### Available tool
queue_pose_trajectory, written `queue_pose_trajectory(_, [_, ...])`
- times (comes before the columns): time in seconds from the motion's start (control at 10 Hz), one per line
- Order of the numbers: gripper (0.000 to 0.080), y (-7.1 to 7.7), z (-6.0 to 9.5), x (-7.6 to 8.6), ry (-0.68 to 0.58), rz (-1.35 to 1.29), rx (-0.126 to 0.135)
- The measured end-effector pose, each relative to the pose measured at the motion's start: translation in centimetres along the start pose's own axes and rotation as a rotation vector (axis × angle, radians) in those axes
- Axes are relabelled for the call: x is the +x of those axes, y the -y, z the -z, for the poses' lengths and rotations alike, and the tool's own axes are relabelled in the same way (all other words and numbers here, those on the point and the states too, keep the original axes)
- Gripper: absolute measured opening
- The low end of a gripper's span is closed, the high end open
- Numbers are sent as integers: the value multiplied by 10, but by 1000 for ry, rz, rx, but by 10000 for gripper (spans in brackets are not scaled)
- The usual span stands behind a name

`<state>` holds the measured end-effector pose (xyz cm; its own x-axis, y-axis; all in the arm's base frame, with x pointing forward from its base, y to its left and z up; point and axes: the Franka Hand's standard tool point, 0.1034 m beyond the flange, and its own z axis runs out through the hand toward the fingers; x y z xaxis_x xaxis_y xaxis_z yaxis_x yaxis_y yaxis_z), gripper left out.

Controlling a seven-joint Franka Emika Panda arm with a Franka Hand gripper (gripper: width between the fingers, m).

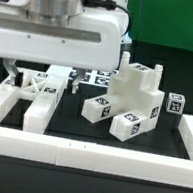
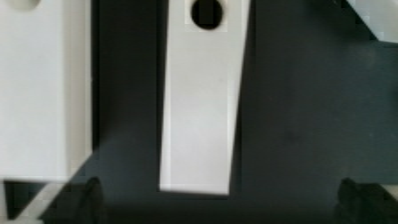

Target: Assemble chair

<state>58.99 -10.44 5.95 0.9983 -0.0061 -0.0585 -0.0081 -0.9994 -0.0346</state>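
The long white bar ends short of my gripper's fingers, so it isn't time to close yet. My gripper needs to move down about 5 cm first, then close on the bar.
The chair lies in loose white tagged parts. An X-braced frame (image 1: 30, 88) sits at the exterior view's left. Two small leg blocks (image 1: 98, 107) (image 1: 128, 125) lie in the middle, with a taller stepped part (image 1: 139, 85) behind them and a small block (image 1: 176, 105) at the right. My gripper (image 1: 42, 73) hangs low over the frame, open and holding nothing. In the wrist view, a long white bar (image 2: 199, 110) with a dark hole at its far end runs toward the open gripper (image 2: 217, 205). One dark fingertip (image 2: 71, 200) shows on either side. A wider white piece (image 2: 36, 90) lies beside the bar.
Long white border rails fence the work area at the front (image 1: 85, 156), the left (image 1: 2, 107) and the right (image 1: 191, 140). The marker board (image 1: 95, 77) lies flat behind the parts. The table top is black.
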Motion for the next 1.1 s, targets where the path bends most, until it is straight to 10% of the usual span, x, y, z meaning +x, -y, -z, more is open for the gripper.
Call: queue_pose_trajectory(1.1, [649,2,-47,-9,-9,-24,-18])
